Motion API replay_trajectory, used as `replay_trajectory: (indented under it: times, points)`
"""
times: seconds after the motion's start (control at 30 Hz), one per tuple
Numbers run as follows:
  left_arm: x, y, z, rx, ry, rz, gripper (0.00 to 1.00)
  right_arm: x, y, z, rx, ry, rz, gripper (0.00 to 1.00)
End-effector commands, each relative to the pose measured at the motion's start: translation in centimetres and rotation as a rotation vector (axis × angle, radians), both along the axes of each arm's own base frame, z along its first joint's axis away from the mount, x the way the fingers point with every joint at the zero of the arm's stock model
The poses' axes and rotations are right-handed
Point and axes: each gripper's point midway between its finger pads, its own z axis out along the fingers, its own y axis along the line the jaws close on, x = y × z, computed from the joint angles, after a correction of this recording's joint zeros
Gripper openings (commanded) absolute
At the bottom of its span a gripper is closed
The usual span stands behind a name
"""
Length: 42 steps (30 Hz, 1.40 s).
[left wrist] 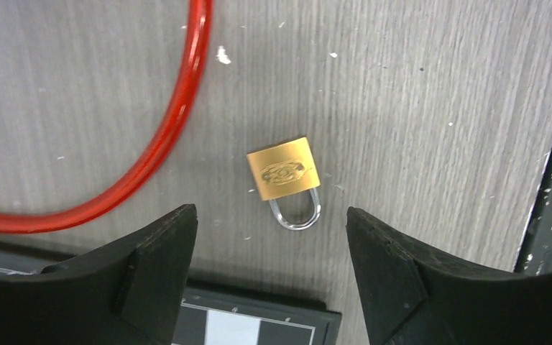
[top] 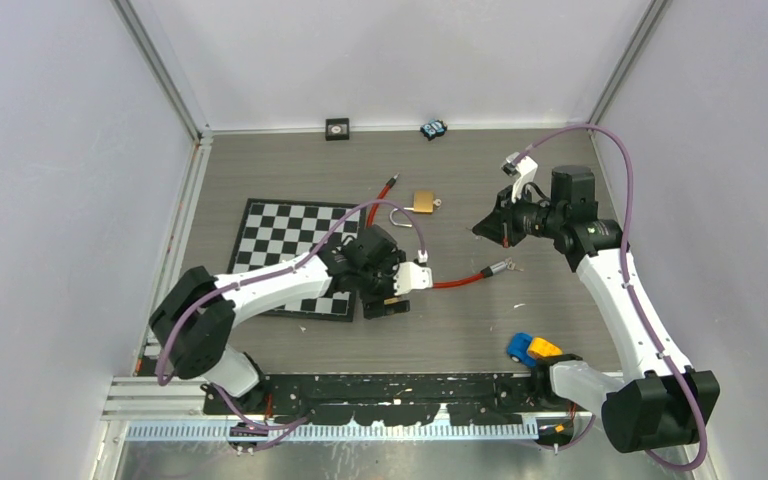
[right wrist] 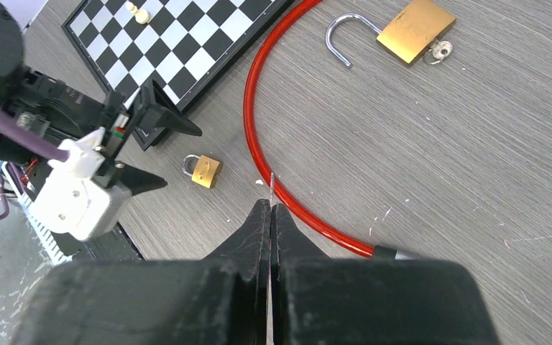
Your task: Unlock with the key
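Note:
The padlock's end opposite the shackle has to stay open to unlock it, so the left gripper will grab the small brass padlock [left wrist: 284, 168] across the side edges of its body.
A small brass padlock [left wrist: 284, 168] lies flat on the grey table with its shackle [left wrist: 298, 213] closed and pointing toward my left gripper [left wrist: 269, 212]. That gripper hangs open just above it, fingers either side, touching nothing. From the right wrist view the same padlock [right wrist: 206, 171] sits beside the left gripper's fingers [right wrist: 164, 115]. My right gripper [right wrist: 270, 206] is shut, and a thin silver blade [right wrist: 271, 180], the key seen edge-on, sticks out past its tips. It hovers right of the left arm [top: 483, 227].
A larger brass padlock [right wrist: 413, 30] lies with its shackle open and another key [right wrist: 442, 49] in it. A red cable [right wrist: 255, 122] loops round the larger padlock. The chessboard [top: 285, 240] lies at left. A blue and yellow toy car [top: 530, 348] sits near the right arm's base.

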Motion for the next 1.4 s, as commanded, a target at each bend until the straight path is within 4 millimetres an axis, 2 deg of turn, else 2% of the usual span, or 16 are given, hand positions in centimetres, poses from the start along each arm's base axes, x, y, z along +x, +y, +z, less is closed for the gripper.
replay_trajectory:
  times: [0.0,0.13,0.33,0.8,1.07,1.37]
  points:
    - [-0.7,-1.2,-1.3,-0.022,0.141,0.103,0.80,0.1,0.0,0.2,-0.006,-0.025,0.016,0.01]
    - [-0.2,-1.3,-2.8,0.012,0.163,0.154,0.82,0.1,-0.1,0.1,-0.007,-0.021,0.017,0.01]
    - [1.3,-1.2,-3.8,0.040,0.111,0.198,0.83,0.0,0.0,0.1,-0.001,-0.016,0.020,0.01]
    - [0.7,-1.1,-5.6,0.084,0.163,0.201,0.64,-0.1,0.2,0.2,0.007,-0.015,0.027,0.01]
    - [0.4,-1.0,-5.5,0.090,0.175,0.192,0.50,-0.2,0.2,0.3,0.010,-0.016,0.030,0.01]
    - [0.2,-1.3,-4.4,0.027,0.123,0.110,0.19,-0.2,0.6,0.8,0.049,-0.011,0.021,0.01]
